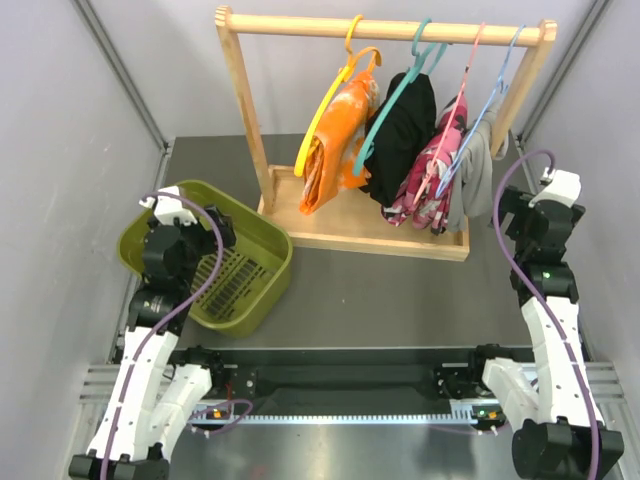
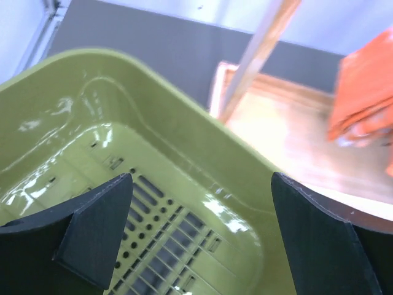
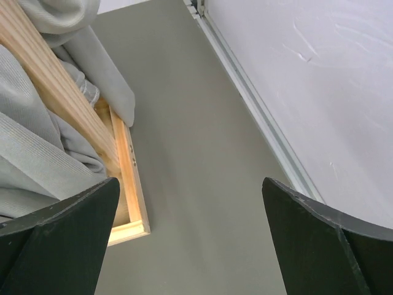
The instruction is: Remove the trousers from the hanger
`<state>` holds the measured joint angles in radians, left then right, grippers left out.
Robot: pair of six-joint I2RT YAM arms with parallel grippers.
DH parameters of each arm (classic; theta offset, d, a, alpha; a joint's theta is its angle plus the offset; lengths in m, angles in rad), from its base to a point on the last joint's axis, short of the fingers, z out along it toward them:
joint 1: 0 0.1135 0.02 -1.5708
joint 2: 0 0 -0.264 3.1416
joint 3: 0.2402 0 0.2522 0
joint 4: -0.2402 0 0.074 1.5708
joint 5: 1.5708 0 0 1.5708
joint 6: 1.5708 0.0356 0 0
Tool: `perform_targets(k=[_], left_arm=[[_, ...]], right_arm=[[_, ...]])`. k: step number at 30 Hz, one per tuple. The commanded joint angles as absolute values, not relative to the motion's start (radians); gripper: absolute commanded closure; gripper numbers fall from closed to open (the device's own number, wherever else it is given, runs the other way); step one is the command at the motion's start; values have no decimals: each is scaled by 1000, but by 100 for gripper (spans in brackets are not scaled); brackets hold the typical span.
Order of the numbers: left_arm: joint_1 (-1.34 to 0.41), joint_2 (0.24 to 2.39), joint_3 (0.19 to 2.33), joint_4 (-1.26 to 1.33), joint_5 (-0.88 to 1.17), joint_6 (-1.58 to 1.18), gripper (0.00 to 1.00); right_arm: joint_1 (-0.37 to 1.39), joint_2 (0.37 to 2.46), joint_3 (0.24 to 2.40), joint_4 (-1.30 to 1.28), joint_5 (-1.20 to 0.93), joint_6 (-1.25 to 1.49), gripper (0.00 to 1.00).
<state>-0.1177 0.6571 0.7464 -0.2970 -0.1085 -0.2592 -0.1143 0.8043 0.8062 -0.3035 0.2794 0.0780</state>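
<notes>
My left gripper is going to hold the yellow hanger by its near arm (image 1: 312,131) next. The hook and the orange garment will stay free, so that the trousers can be removed.
A wooden rack (image 1: 385,29) holds several hangers. An orange garment (image 1: 338,145) hangs on a yellow hanger (image 1: 325,100), a black one (image 1: 402,135) on a teal hanger, a pink patterned one (image 1: 433,180) on a pink hanger, and a grey one (image 1: 476,175) on a blue hanger (image 1: 495,85). I cannot tell which are the trousers. My left gripper (image 1: 220,228) is open and empty over the green basket (image 1: 262,290); the left wrist view (image 2: 202,236) shows the same. My right gripper (image 1: 507,203) is open and empty beside the rack's right post, next to the grey fabric (image 3: 37,153).
The rack's wooden base tray (image 1: 380,238) lies across the back of the table, its corner near my right gripper (image 3: 126,184). The basket's slotted floor (image 2: 153,239) is under the left gripper. Grey walls stand on both sides, the right one close (image 3: 307,80).
</notes>
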Motion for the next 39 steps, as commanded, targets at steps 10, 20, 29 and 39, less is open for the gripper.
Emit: perform_targets(k=[10,20,29,39], left_arm=[[-120,736,1236,-498,110,-432,1],[-120,1016,1586,-437,388,-613,6],[-259,1291,1902,-517,422,-602,17],[-593,1494,2147,-638,39,-419,24]], right_arm=[[-115,744,836,-433,-371,-429,0],[-204,715,718,-425,-614,-474,0],[-210,712,715,-442,-589,-480,0],[-212,698,716,-463,-581,-491,0]])
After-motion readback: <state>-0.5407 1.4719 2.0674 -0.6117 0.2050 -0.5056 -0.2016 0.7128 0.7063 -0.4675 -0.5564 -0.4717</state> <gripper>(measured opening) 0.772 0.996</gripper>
